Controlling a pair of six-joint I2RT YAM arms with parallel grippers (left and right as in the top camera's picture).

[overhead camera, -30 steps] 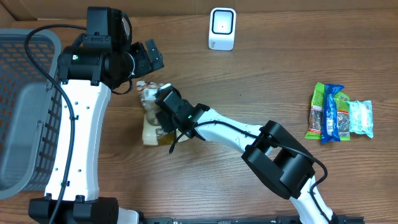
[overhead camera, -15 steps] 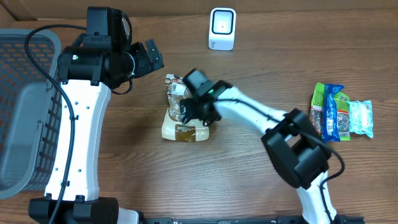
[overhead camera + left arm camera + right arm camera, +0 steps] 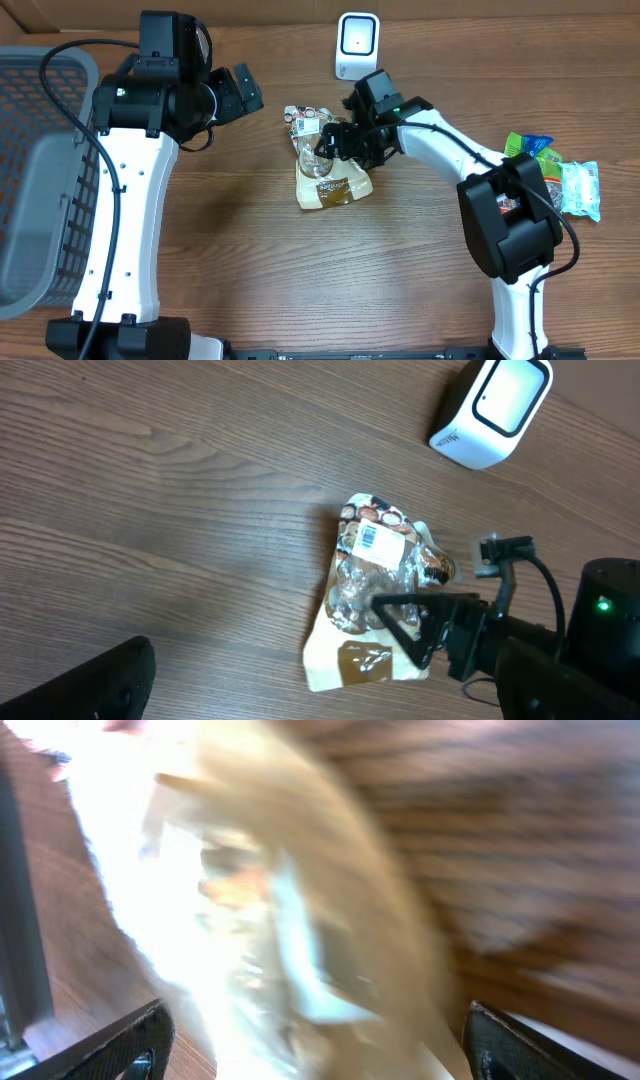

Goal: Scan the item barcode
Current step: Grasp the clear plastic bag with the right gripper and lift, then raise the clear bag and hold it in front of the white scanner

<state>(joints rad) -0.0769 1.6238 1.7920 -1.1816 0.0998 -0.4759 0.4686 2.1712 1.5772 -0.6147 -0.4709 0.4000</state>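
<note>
My right gripper needs to reach the snack bag and grab its clear middle from the side, so the white barcode label stays free to scan.
A clear snack bag with a tan bottom lies on the wooden table, its white barcode label facing up at the far end. The white scanner stands just beyond it. My right gripper hovers over the bag's upper part, jaws wide apart. In the right wrist view the blurred bag fills the space between the fingers. The left wrist view looks down on the bag, the label and the scanner. My left gripper hangs open to the bag's left, holding nothing.
A grey mesh basket sits at the left edge of the table. Several green and blue snack packets lie at the right edge. The right arm stretches across from the right side.
The right gripper has moved the bag from beside the left arm rightward and up toward the scanner. Its jaws have spread wider. The left arm has stayed still.
</note>
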